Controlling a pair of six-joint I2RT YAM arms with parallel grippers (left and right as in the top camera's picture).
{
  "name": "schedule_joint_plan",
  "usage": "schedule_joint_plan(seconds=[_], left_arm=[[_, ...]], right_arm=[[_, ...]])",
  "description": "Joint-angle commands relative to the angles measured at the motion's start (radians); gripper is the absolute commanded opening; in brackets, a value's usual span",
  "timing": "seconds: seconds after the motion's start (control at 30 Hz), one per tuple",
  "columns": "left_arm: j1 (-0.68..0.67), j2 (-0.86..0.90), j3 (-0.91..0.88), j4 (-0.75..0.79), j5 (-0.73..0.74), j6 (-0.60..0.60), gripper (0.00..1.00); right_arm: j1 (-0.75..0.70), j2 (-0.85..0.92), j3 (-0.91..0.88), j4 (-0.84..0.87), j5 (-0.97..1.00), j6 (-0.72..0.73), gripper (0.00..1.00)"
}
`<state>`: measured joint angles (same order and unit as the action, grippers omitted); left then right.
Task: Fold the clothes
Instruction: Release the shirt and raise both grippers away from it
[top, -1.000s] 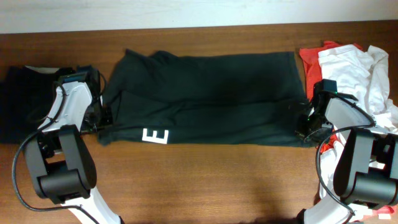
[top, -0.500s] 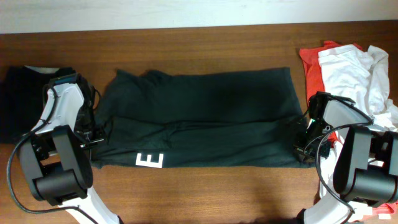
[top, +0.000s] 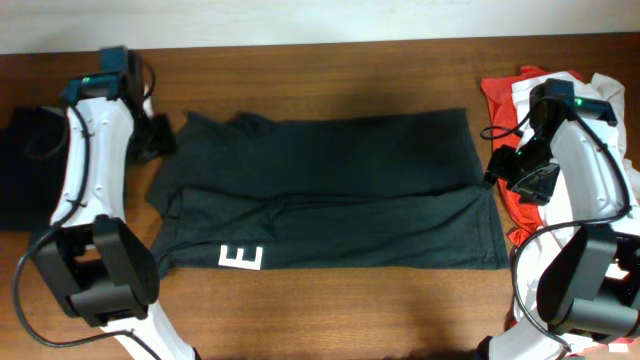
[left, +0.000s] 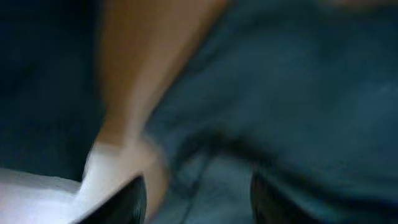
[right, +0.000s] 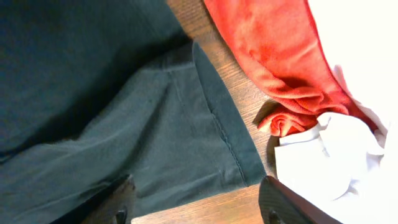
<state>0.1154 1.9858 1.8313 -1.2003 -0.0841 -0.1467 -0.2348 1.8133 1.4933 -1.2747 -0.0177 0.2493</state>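
Observation:
My left gripper needs to grab the large black shirt (top: 330, 190) next by its far left corner (top: 195, 122), and then I will fold the shirt's far edge over its near half.
The large black shirt (top: 330, 190) lies flat across the middle of the table, folded into a wide band, with a white letter E (top: 240, 258) near its front left corner. My left gripper (top: 158, 140) hovers off the shirt's back left corner. In the blurred left wrist view the left gripper (left: 199, 205) is open with nothing between the fingers and dark cloth (left: 292, 93) below. My right gripper (top: 522, 175) is beside the shirt's right edge. In the right wrist view it (right: 199, 208) is open and empty above the shirt's corner (right: 186, 137).
A red shirt (top: 497, 100) and white shirts (top: 575, 110) lie heaped at the right end, close to the right arm; both show in the right wrist view (right: 267, 62) (right: 329, 155). Another black cloth (top: 25, 170) lies at the far left. Bare wood (top: 330, 310) runs along the front.
Both grippers opened and let go of the black shirt's side edges. They rose and moved toward the back of the table. The shirt stays flat where it was laid.

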Motion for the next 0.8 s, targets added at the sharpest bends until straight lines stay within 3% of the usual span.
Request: schedule_joint_plan(seconds=[0.0, 0.53, 0.77], left_arm=[[-0.048, 0.005, 0.015, 0.14, 0.163, 0.14, 0.54], [-0.058, 0.323, 0.015, 0.615, 0.166, 0.138, 0.61], [-0.058, 0.378, 0.015, 0.68, 0.114, 0.105, 0.61]], right_arm=[[-0.001, -0.019, 0.013, -0.006, -0.01, -0.014, 0.68], [-0.001, -0.019, 0.012, -0.013, -0.054, -0.061, 0.7], [-0.001, -0.019, 0.008, -0.013, -0.054, -0.061, 0.7]])
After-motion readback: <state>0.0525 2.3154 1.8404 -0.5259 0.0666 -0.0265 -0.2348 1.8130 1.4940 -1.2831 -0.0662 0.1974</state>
